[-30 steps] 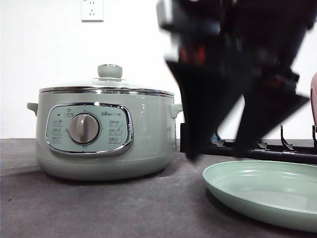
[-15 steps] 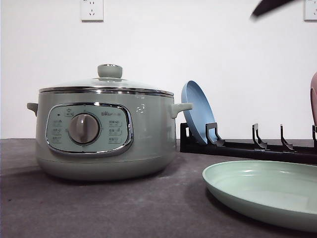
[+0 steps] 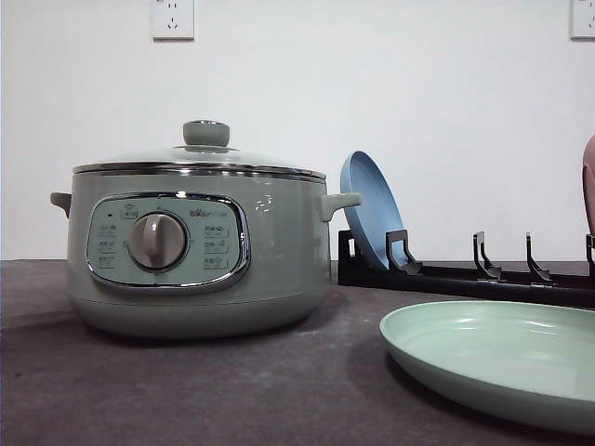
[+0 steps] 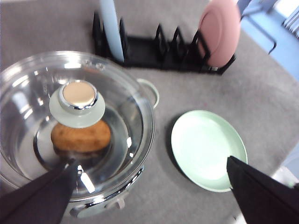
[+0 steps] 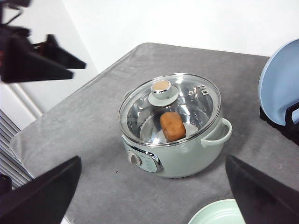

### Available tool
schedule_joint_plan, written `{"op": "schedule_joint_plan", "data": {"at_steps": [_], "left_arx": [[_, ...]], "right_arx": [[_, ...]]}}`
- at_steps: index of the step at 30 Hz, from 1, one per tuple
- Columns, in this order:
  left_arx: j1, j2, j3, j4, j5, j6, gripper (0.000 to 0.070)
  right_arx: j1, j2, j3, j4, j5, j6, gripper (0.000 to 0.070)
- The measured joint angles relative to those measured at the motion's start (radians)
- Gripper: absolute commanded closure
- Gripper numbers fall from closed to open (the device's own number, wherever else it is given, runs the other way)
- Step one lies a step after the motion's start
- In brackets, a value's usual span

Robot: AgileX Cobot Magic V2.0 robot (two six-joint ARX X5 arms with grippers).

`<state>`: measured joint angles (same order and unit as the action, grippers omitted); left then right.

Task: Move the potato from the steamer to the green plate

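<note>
The robot's left gripper will next take hold of the glass lid by its round knob, to uncover the steamer and reach the potato (image 4: 81, 136) inside.
The steamer (image 3: 195, 251) stands at the left of the table with its glass lid (image 4: 70, 126) on. Through the glass I see the brownish potato (image 4: 80, 136) lying inside, under the lid knob (image 4: 77, 95); it appears again in the right wrist view (image 5: 172, 126). The green plate (image 3: 493, 358) lies bare to the steamer's right (image 4: 208, 149). My left gripper (image 4: 149, 162) hangs open high above the steamer and plate. Its dark fingers (image 5: 42, 63) appear in the right wrist view. My right gripper (image 5: 153, 158) is open too, high over the table, apart from the steamer (image 5: 173, 130).
A black dish rack (image 3: 465, 279) stands behind the green plate. It holds an upright blue plate (image 3: 370, 218) near the steamer's handle and a pink plate (image 4: 219, 32) at its far end. Grey cloth covers the table (image 3: 279, 390).
A dark open gripper that blocked the middle and right of the front view a second ago has risen up and out of that view. The steamer and plates have stayed put.
</note>
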<state>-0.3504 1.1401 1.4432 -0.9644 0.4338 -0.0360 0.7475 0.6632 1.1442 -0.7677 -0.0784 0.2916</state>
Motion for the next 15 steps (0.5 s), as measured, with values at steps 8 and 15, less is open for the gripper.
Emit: {"op": "schedule_joint_plan", "data": {"at_steps": [8,15], "left_arx": [[-0.014,0.345,0.310,-0.217,-0.079,0.000,0.0078],[-0.059,0.558,0.483,-0.267,-0.219,0.001,0.0078]], "right_arx": [[0.000,-0.003,0.000,-0.002,0.000,0.000,0.0076],[0.000,-0.003,0.000,-0.002,0.000,0.000,0.0076]]}}
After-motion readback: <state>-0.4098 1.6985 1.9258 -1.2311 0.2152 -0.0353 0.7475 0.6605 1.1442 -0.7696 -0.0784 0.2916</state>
